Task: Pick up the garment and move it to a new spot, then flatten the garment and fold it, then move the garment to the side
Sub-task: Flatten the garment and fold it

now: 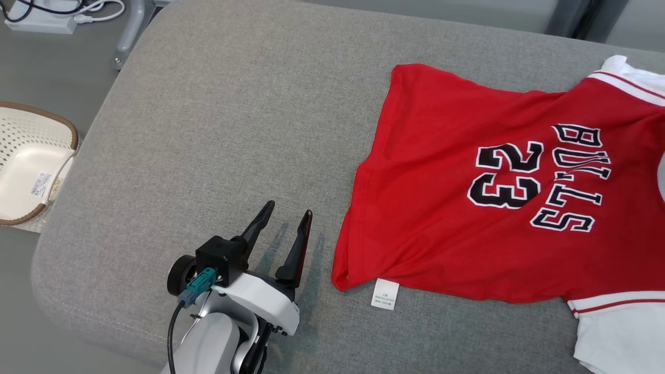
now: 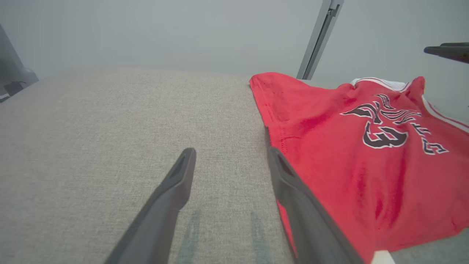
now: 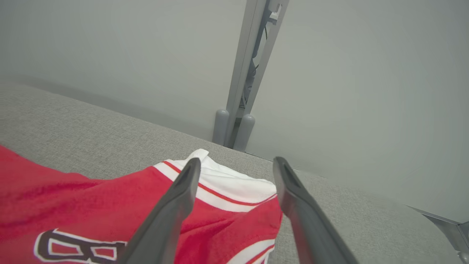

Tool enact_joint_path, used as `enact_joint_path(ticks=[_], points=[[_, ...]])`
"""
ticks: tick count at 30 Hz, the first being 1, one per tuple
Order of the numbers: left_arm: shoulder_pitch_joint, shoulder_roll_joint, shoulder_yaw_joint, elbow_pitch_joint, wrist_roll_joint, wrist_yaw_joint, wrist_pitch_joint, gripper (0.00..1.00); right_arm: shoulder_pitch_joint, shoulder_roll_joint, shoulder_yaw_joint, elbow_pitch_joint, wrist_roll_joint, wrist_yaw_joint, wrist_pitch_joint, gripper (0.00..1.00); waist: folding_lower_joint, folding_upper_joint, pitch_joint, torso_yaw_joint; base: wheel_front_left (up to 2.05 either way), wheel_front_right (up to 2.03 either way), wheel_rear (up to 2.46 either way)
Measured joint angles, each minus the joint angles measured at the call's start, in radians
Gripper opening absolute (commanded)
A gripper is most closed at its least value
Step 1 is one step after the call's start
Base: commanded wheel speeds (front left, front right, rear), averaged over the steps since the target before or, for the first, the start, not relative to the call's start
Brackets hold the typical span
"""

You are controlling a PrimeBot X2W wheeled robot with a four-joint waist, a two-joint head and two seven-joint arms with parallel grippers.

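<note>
The left gripper pinches the garment by its loose hem corner (image 1: 342,279) near the white label next, since the garment's printed front (image 1: 505,177) lies flat on the cushion.
The garment (image 1: 441,208) is a red jersey with black "23" lettering and white-trimmed sleeves, spread on the right half of a grey cushion (image 1: 208,130). A white label (image 1: 385,294) sticks out at its near hem. My left gripper (image 1: 289,209) stands open just left of the hem, low over bare cushion, with nothing between its fingers. The left wrist view has the garment (image 2: 348,154) beside the left gripper (image 2: 231,151). In the right wrist view my right gripper (image 3: 237,160) is open above the garment's (image 3: 91,198) white sleeve, holding nothing.
A white perforated basket (image 1: 26,161) sits on the floor off the cushion's left edge. A power strip with cables (image 1: 41,21) and a metal leg (image 1: 130,31) lie beyond the far left corner. A grey upright post (image 3: 249,73) stands behind the cushion.
</note>
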Motion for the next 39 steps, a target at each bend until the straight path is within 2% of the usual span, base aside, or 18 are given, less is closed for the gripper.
enact_joint_path(ticks=[6, 12, 17, 23, 26, 30, 33, 39], points=[[0.000, -0.001, 0.009, 0.002, 0.002, 0.002, 0.000, 1.00, 0.052, 0.042, 0.018, 0.005, 0.021, 0.000, -0.039, 1.00, 0.0000, 0.0000, -0.041, -0.033, 0.00, 0.00, 0.00], [0.021, -0.001, 0.020, 0.009, 0.005, 0.005, 0.000, 1.00, 0.142, 0.074, 0.002, -0.080, 0.067, 0.000, -0.083, 1.00, 0.0000, 0.0000, -0.112, -0.084, 0.00, 0.00, 0.00], [0.052, -0.001, 0.023, 0.017, 0.004, 0.009, 0.000, 1.00, 0.301, 0.092, -0.073, -0.286, 0.066, 0.000, -0.088, 1.00, 0.0000, 0.0000, -0.178, -0.135, 0.00, 0.00, 0.00], [0.108, -0.001, 0.020, 0.062, 0.008, 0.010, 0.000, 1.00, 0.565, 0.156, -0.200, -0.500, 0.048, 0.000, -0.088, 1.00, 0.0000, 0.0000, -0.257, -0.188, 0.00, 0.00, 0.00], [0.129, -0.001, 0.009, 0.130, 0.007, 0.010, 0.000, 1.00, 0.685, 0.189, -0.269, -0.580, 0.024, 0.000, -0.088, 1.00, 0.0000, 0.0000, -0.287, -0.209, 0.00, 0.00, 0.00], [0.138, -0.002, -0.028, 0.277, 0.012, -0.001, 0.014, 1.00, 0.823, 0.264, -0.352, -0.670, -0.005, 0.000, -0.088, 1.00, 0.0000, 0.0000, -0.310, -0.236, 0.00, 0.00, 0.00], [0.133, 0.000, -0.025, 0.342, -0.001, 0.005, 0.016, 1.00, 0.868, 0.299, -0.377, -0.702, -0.006, 0.000, -0.088, 1.00, 0.0000, 0.0000, -0.314, -0.249, 0.00, 0.00, 0.00], [0.093, -0.001, -0.070, 0.421, 0.034, -0.001, 0.010, 1.00, 0.899, 0.325, -0.392, -0.734, -0.024, 0.000, -0.088, 1.00, 0.0000, 0.0000, -0.313, -0.278, 0.00, 0.00, 0.00]])
